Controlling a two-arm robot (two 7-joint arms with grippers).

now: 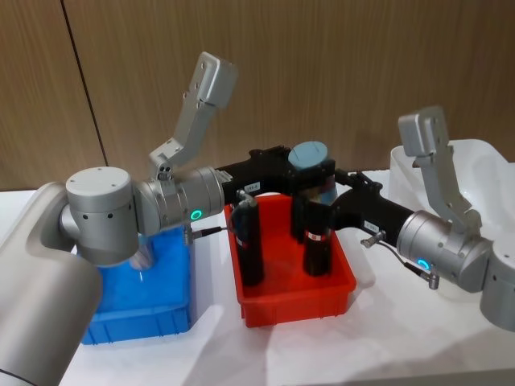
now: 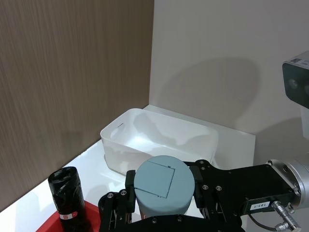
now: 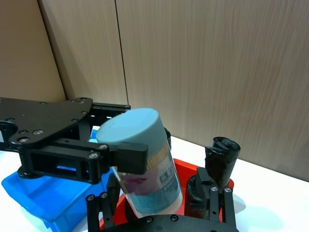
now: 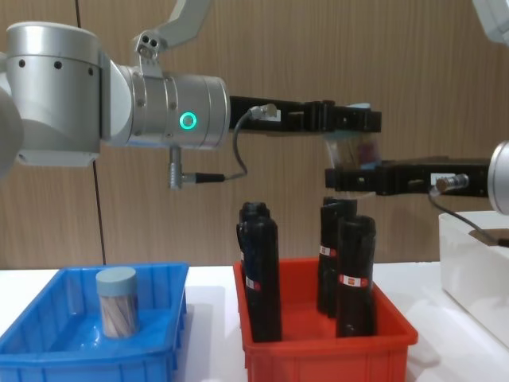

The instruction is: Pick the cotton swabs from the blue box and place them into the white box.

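The right gripper grabs the jar by its free lower body (image 4: 350,165) (image 1: 326,192) next, since my left gripper's fingers already cover the jar just under its lid.
A cotton swabs jar (image 4: 351,150) with a grey-blue lid (image 1: 310,153) hangs high above the red bin. My left gripper (image 4: 350,119) reaches in from the left and is shut on the jar just under its lid (image 2: 161,187). From the right, my right gripper (image 4: 350,179) stands open with its fingers (image 3: 100,209) on either side of the jar's lower part (image 3: 157,186), apart from it. Another cotton swabs jar (image 4: 117,302) stands upright in the blue box (image 4: 79,360). At the far right sits the white box (image 2: 145,140), with nothing in it.
The red bin (image 4: 318,354) between the two boxes holds four tall black wrapped cylinders (image 4: 261,270), right below the held jar. A wooden wall stands close behind the table. The white box's rim (image 1: 483,157) lies behind my right arm.
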